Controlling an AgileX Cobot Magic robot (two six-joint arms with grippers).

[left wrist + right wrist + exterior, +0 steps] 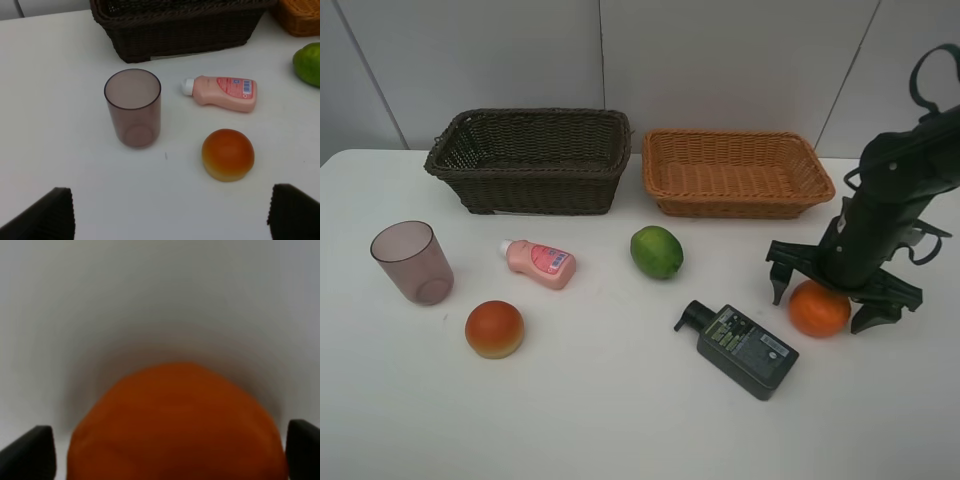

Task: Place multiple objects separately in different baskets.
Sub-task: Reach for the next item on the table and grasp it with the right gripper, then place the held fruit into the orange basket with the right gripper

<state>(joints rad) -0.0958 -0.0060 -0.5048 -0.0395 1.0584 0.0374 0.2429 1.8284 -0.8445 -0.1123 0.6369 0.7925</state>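
Observation:
My right gripper closes on the orange [817, 307] next, since the gripper's fingers stand on either side, low over the table.
My right gripper [821, 309] is open and straddles the orange [817, 307] on the table, a finger on each side; the right wrist view shows the orange [175, 425] close up between the fingertips [31, 452]. My left gripper [170, 215] is open and empty, above the mauve cup [133, 107], pink bottle [224, 93] and peach-like fruit [228, 154]. The cup [412, 262], pink bottle [541, 263], peach-like fruit [494, 328], green fruit [656, 251] and dark pump bottle [743, 349] lie on the table. The dark brown basket [530, 160] and orange-tan basket [735, 172] stand at the back.
The white table [600, 410] meets a white wall behind the baskets. The pump bottle lies just left of the orange. The green fruit [309, 62] shows at the edge of the left wrist view. The left arm is out of the exterior view.

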